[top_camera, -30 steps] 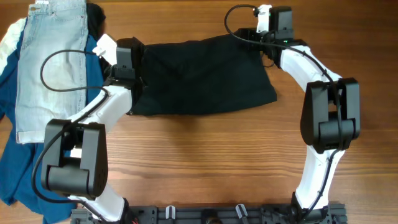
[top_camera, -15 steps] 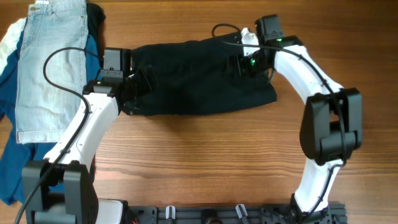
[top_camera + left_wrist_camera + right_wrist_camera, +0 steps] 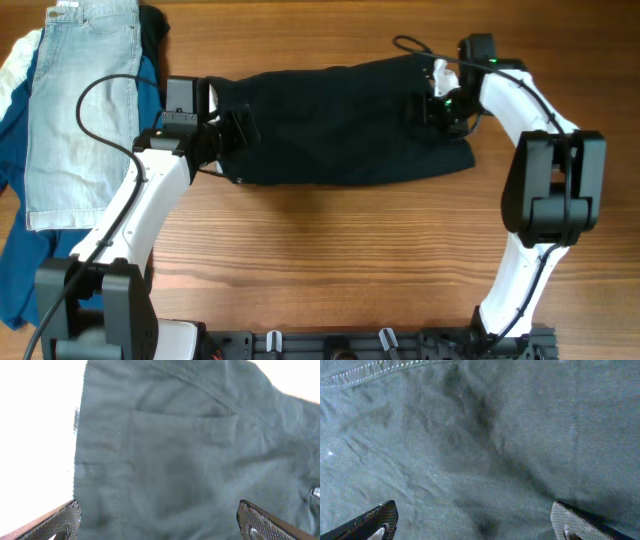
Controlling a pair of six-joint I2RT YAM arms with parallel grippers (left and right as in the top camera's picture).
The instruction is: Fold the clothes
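The black shorts (image 3: 340, 125) should next be picked up by the end with the pocket seam (image 3: 240, 108) with my left gripper, so that end can be folded across the rest.
The black shorts (image 3: 340, 125) lie spread flat across the far middle of the wooden table. My left gripper (image 3: 232, 130) is over their left end, fingers wide open, nothing held; the left wrist view shows the dark cloth (image 3: 170, 460) with a pocket seam between the open fingers (image 3: 160, 522). My right gripper (image 3: 428, 108) is over the shorts' right end, also open and empty; the right wrist view is filled with wrinkled black cloth (image 3: 480, 445) and a stitched hem at the top, between the open fingers (image 3: 475, 525).
Pale-blue denim shorts (image 3: 80, 100) lie at the far left on a deep-blue garment (image 3: 25, 240), with a white cloth (image 3: 12, 70) at the corner. A black rail (image 3: 340, 345) runs along the table's front edge.
Both arms swung from the shorts' back corners onto the cloth. The shorts have shifted to the right, and the right arm has moved right with them.
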